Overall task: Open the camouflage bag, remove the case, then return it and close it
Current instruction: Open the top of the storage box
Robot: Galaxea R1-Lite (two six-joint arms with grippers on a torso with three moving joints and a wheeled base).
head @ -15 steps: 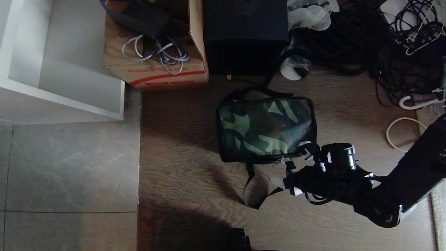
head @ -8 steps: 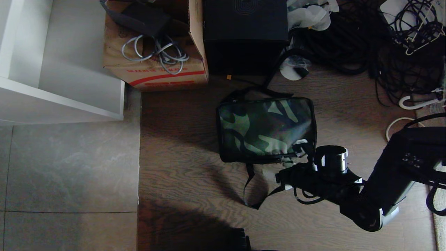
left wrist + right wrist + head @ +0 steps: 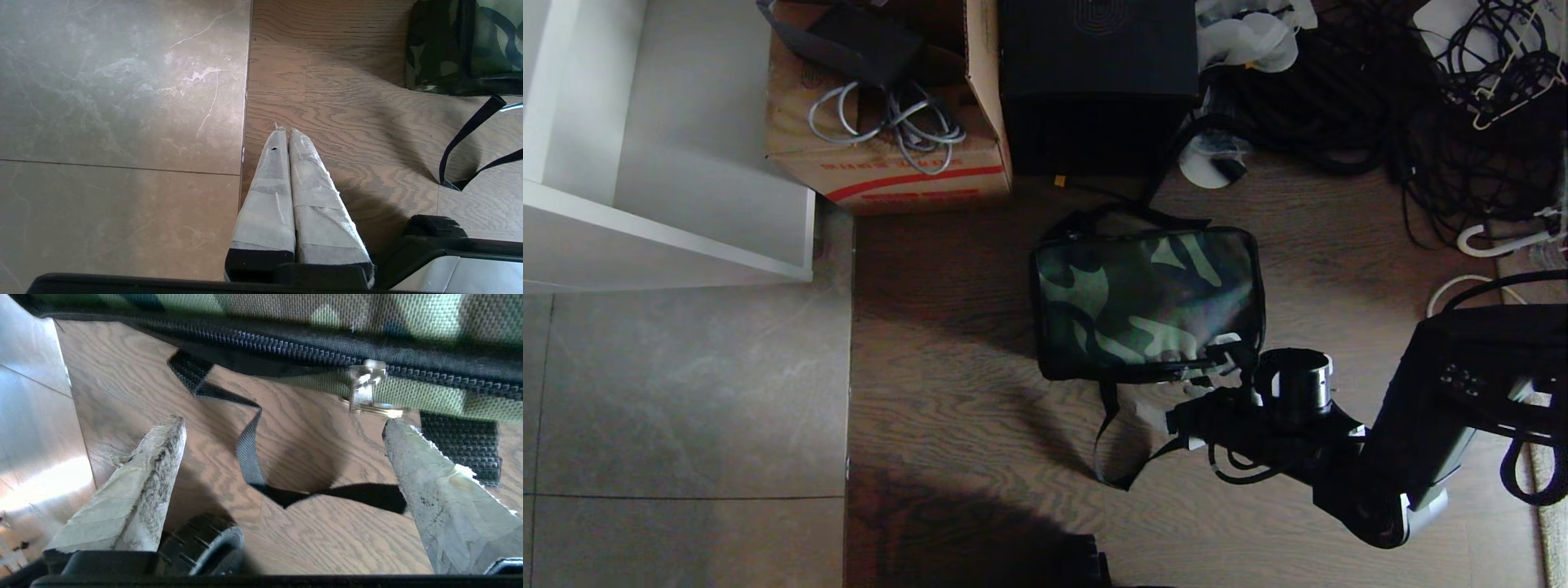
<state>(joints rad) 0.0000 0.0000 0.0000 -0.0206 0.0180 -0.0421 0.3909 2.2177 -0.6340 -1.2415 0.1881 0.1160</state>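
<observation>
I need to open the camouflage bag, so next I need to grab the silver zipper pull by its ring (image 3: 378, 410) with my right gripper.
The camouflage bag (image 3: 1147, 302) lies flat on the wooden floor, its lid down. Its black strap (image 3: 1111, 441) trails toward me. My right gripper (image 3: 1188, 380) hovers at the bag's near right corner, open, with nothing between its taped fingers. In the right wrist view the gripper (image 3: 282, 422) faces the bag's side (image 3: 286, 310), where a silver zipper pull (image 3: 365, 386) hangs just beyond one fingertip (image 3: 402, 445). The strap (image 3: 249, 445) loops on the floor between the fingers. My left gripper (image 3: 286, 130) is shut and parked low, left of the bag (image 3: 461, 45). The case is hidden.
A brown cardboard box (image 3: 890, 155) with cables and a tall black box (image 3: 1098, 82) stand behind the bag. Tangled black cables (image 3: 1421, 106) fill the back right. A white shelf (image 3: 670, 163) stands at the left, over grey tile (image 3: 686, 392).
My right arm has swung in and shifted left, bringing the open gripper closer along the bag's near edge. The bag and the left arm have not moved.
</observation>
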